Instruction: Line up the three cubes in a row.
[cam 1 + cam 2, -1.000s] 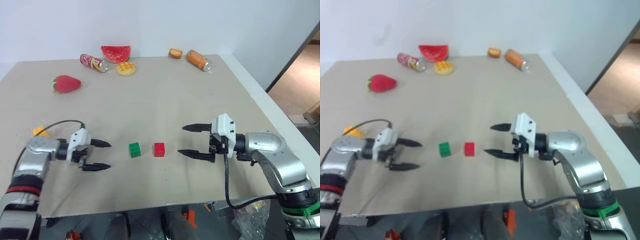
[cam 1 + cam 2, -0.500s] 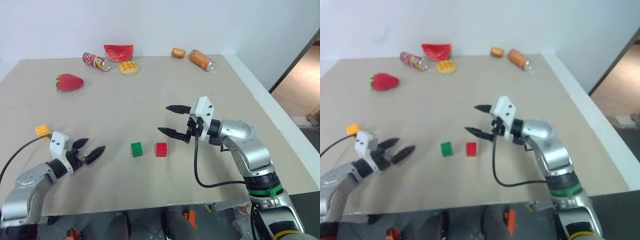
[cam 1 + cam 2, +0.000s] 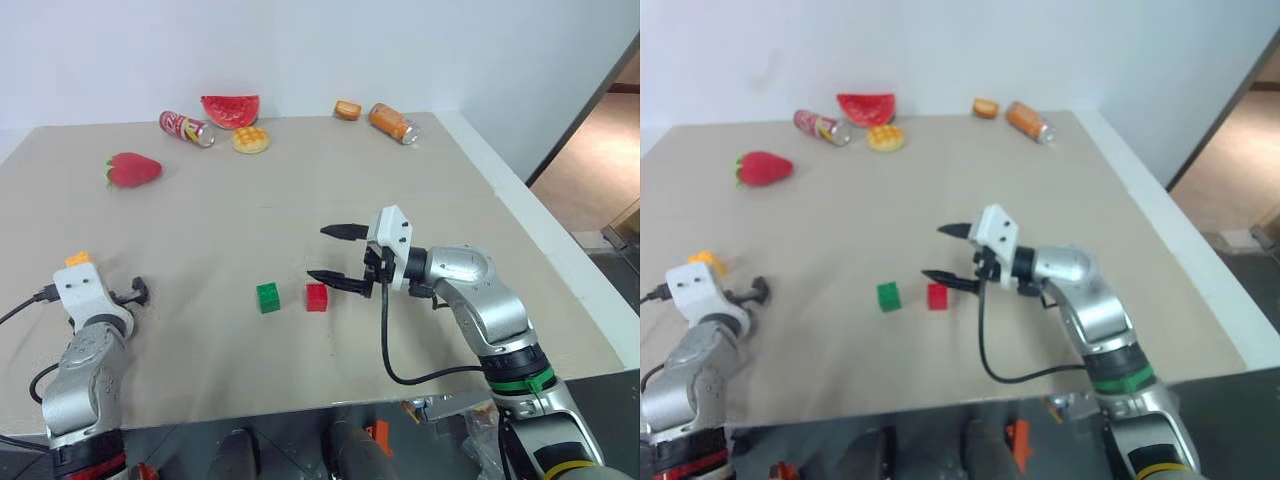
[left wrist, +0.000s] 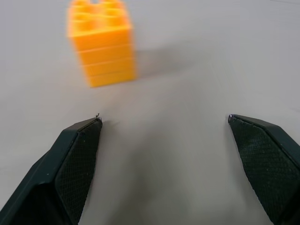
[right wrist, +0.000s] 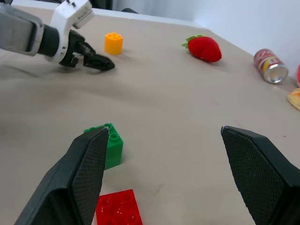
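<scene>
The orange-yellow cube [image 3: 78, 260] is still beyond my left gripper's fingers and closing now would miss, so the gripper should move about 5 cm outward, toward the cube, before closing on it.
A green cube [image 3: 268, 297] and a red cube [image 3: 317, 296] sit side by side near the table's front middle, a small gap between them. An orange-yellow cube [image 3: 78, 260] stands alone at the far left. My left gripper [image 4: 164, 119] is open and points at the orange-yellow cube [image 4: 101, 42], which lies just beyond its fingertips and off to one side. My right gripper [image 3: 332, 256] is open, just right of the red cube, its lower fingertip close to it. In the right wrist view the green cube [image 5: 108, 145] and red cube [image 5: 119, 208] lie by one finger [image 5: 86, 173].
Along the back edge lie a red can [image 3: 187, 127], a watermelon slice [image 3: 230, 108], a waffle toy [image 3: 251, 139], a small orange bread toy [image 3: 347, 109] and an orange can [image 3: 394, 122]. A strawberry toy [image 3: 133, 169] sits at the left rear. The table's edge [image 3: 520, 215] runs close on the right.
My left gripper swung left, away from the green cube, and turned to face the orange-yellow cube. My right gripper moved left, up to the red cube. No cube has moved.
</scene>
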Available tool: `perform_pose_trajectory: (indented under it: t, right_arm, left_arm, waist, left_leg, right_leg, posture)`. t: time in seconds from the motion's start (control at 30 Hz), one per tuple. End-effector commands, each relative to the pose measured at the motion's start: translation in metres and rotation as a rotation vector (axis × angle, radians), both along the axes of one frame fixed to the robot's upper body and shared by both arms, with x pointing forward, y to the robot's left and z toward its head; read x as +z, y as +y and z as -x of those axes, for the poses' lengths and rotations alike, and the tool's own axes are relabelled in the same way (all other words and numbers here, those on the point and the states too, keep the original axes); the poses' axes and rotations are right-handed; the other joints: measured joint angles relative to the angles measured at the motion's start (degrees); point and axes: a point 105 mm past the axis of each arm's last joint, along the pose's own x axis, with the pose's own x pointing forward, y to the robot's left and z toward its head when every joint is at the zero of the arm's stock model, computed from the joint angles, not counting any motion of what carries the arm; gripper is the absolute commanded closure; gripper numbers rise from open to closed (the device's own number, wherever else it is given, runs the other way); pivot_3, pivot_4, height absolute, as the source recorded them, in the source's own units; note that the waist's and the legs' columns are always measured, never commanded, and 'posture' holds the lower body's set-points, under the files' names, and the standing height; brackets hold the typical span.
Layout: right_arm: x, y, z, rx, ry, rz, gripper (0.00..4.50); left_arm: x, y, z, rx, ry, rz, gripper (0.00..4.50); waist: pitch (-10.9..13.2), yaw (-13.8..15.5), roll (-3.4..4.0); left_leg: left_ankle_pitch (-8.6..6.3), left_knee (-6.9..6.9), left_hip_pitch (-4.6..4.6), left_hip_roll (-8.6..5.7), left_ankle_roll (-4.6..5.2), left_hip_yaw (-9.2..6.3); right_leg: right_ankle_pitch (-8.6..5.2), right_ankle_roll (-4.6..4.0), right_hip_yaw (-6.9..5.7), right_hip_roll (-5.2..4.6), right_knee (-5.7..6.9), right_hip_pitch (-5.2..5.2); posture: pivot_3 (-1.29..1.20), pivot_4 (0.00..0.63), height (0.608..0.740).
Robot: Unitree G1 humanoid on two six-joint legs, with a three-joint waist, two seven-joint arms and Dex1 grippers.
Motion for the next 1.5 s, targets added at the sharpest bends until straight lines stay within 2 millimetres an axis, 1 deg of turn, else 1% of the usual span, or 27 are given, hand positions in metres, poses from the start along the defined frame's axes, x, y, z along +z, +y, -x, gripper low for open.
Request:
perform_pose_trajectory:
  t: [0.03,0.13,0.23,0.43,0.53,0.6,0.63,0.67,0.8,0.83,0.87,0.9,1.07,1.17,1.23,1.3,1.4,1.47,1.5]
  right_arm:
    - [0.011,0.000,0.002,0.015,-0.044,-0.014,0.53]
    - [0.010,0.000,0.002,0.013,-0.045,-0.012,0.53]
    - [0.010,0.000,0.002,0.008,-0.047,-0.013,0.53]
    - [0.008,-0.001,0.002,0.001,-0.043,-0.007,0.53]
    - [0.007,-0.002,0.002,-0.001,-0.041,-0.004,0.53]
    - [0.007,-0.002,0.001,-0.001,-0.041,-0.003,0.53]
    - [0.007,-0.002,0.001,-0.001,-0.039,-0.002,0.53]
    - [0.006,-0.002,0.002,0.002,-0.037,0.000,0.53]
    - [0.008,-0.001,0.005,0.019,-0.035,0.000,0.53]
    - [0.009,0.000,0.006,0.025,-0.035,-0.002,0.53]
    - [0.009,0.000,0.007,0.031,-0.036,-0.004,0.53]
    - [0.010,0.001,0.007,0.037,-0.037,-0.005,0.53]
    - [0.010,0.003,0.010,0.061,-0.032,0.004,0.53]
    - [0.008,0.003,0.013,0.081,-0.024,0.014,0.53]
    - [0.011,0.003,0.021,0.118,-0.015,0.013,0.53]
    - [0.022,0.005,0.033,0.181,-0.007,-0.025,0.53]
    - [0.036,0.006,0.042,0.218,-0.001,-0.071,0.53]
    - [0.042,0.006,0.045,0.228,-0.001,-0.091,0.53]
    - [0.043,0.007,0.046,0.232,0.002,-0.101,0.53]
  left_arm:
    - [0.008,0.018,0.002,0.066,0.005,-0.068,0.02]
    - [0.008,0.022,-0.006,0.059,0.012,-0.097,0.02]
    - [0.009,0.028,-0.011,0.070,0.015,-0.126,0.02]
    - [0.013,0.039,-0.023,0.101,0.006,-0.156,0.02]
    - [0.014,0.040,-0.029,0.109,0.000,-0.157,0.02]
    - [0.014,0.040,-0.031,0.107,-0.004,-0.155,0.02]
    - [0.014,0.040,-0.031,0.110,-0.009,-0.146,0.53]
    - [0.013,0.039,-0.031,0.110,-0.010,-0.142,0.76]
    - [0.008,0.037,-0.031,0.108,0.002,-0.140,2.12]
    - [0.007,0.037,-0.030,0.109,0.004,-0.141,2.55]
    - [0.007,0.037,-0.030,0.111,0.006,-0.140,2.82]
    - [0.005,0.037,-0.030,0.112,0.009,-0.137,3.19]
    - [0.003,0.031,-0.035,0.065,0.015,-0.143,3.20]
    - [0.012,0.015,-0.047,-0.072,-0.029,-0.190,3.20]
    - [0.023,-0.009,-0.060,-0.255,-0.091,-0.253,3.20]
    - [0.031,-0.036,-0.068,-0.451,-0.157,-0.283,3.20]
    - [0.037,-0.068,-0.069,-0.711,-0.229,-0.306,3.20]
    - [0.035,-0.091,-0.062,-0.917,-0.266,-0.300,3.20]
    - [0.034,-0.099,-0.058,-0.998,-0.271,-0.299,3.20]
  waist:
    - [0.0,0.0,0.00]
    - [0.0,0.0,0.00]
    - [0.0,0.0,0.00]
    - [0.0,0.0,0.00]
    - [0.0,0.0,0.00]
    - [0.0,0.1,0.00]
    - [0.0,0.1,0.00]
    - [0.0,0.0,-0.01]
    - [0.0,0.0,-0.01]
    - [0.0,0.0,-0.01]
    - [0.0,0.0,-0.01]
    - [0.0,0.0,-0.01]
    - [0.0,0.0,-0.01]
    - [0.0,0.1,-0.01]
    - [0.0,0.4,-0.01]
    - [0.0,1.1,-0.01]
    - [0.0,1.6,-0.02]
    - [0.0,1.6,-0.02]
    - [0.0,1.6,-0.02]
  left_leg:
    - [-0.01,0.00,-0.01,-0.01,-0.01,0.01]
    - [-0.02,-0.02,-0.01,-0.03,-0.03,-0.02]
    - [-0.02,-0.02,0.01,-0.03,-0.03,-0.03]
    - [0.00,-0.01,0.00,-0.04,-0.04,-0.01]
    - [-0.01,-0.01,0.00,-0.05,-0.04,-0.01]
    - [0.00,-0.02,-0.02,-0.05,-0.04,-0.01]
    - [-0.01,-0.02,-0.03,-0.05,-0.04,-0.01]
    - [-0.01,-0.02,-0.03,-0.05,-0.04,0.00]
    - [-0.01,-0.03,-0.08,-0.05,-0.05,0.03]
    - [-0.01,-0.04,-0.10,-0.05,-0.05,0.03]
    - [-0.01,-0.05,-0.10,-0.05,-0.06,0.03]
    - [-0.02,-0.06,-0.12,-0.05,-0.06,0.03]
    - [-0.02,-0.06,-0.12,-0.05,-0.06,0.03]
    - [-0.01,-0.06,-0.12,-0.07,-0.06,0.03]
    - [0.00,-0.06,-0.14,-0.09,-0.08,0.02]
    - [0.06,-0.06,-0.21,-0.15,-0.20,0.01]
    - [0.11,-0.05,-0.54,-0.16,-0.31,0.04]
    - [0.10,-0.06,-0.59,-0.16,-0.33,0.07]
    - [0.09,-0.06,-0.60,-0.16,-0.34,0.07]
  right_leg:
    - [0.06,0.16,0.01,-0.01,-0.01,0.00]
    - [0.09,0.26,0.01,0.00,-0.01,-0.02]
    - [-0.02,0.04,-0.01,0.00,0.00,-0.03]
    - [0.00,0.05,0.00,-0.03,0.00,-0.01]
    - [0.01,0.06,0.00,-0.03,-0.01,-0.02]
    - [0.13,0.29,0.00,-0.04,-0.01,-0.02]
    - [0.15,0.31,0.00,-0.04,-0.01,-0.02]
    - [0.15,0.32,0.00,-0.05,-0.01,-0.03]
    - [0.14,0.34,0.01,-0.05,-0.02,-0.08]
    - [0.14,0.34,0.01,-0.05,-0.02,-0.10]
    - [0.14,0.34,0.01,-0.05,-0.02,-0.11]
    - [0.13,0.34,0.01,-0.05,-0.02,-0.13]
    - [0.12,0.34,0.01,-0.05,-0.02,-0.13]
    - [0.13,0.35,0.01,-0.07,-0.02,-0.12]
    - [0.13,0.35,0.01,-0.08,-0.02,-0.14]
    - [0.06,0.27,-0.02,-0.14,-0.02,-0.19]
    - [0.02,0.20,0.00,-0.19,-0.07,-0.46]
    - [0.13,0.41,0.01,-0.21,-0.08,-0.52]
    - [0.12,0.41,0.01,-0.21,-0.09,-0.55]
  posture:
    - [0.00,0.150,0.740]
    - [0.00,0.150,0.740]
    - [0.00,0.150,0.740]
    - [0.00,0.150,0.740]
    - [0.00,0.150,0.740]
    - [0.00,0.150,0.740]
    - [0.00,0.150,0.740]
    - [0.00,0.150,0.740]
    - [0.00,0.150,0.740]
    - [0.00,0.150,0.740]
    - [0.00,0.150,0.740]
    - [0.00,0.150,0.740]
    - [0.00,0.150,0.740]
    - [0.00,0.150,0.740]
    - [0.00,0.150,0.740]
    - [0.00,0.150,0.740]
    - [0.00,0.150,0.740]
    - [0.00,0.150,0.740]
    - [0.00,0.150,0.740]
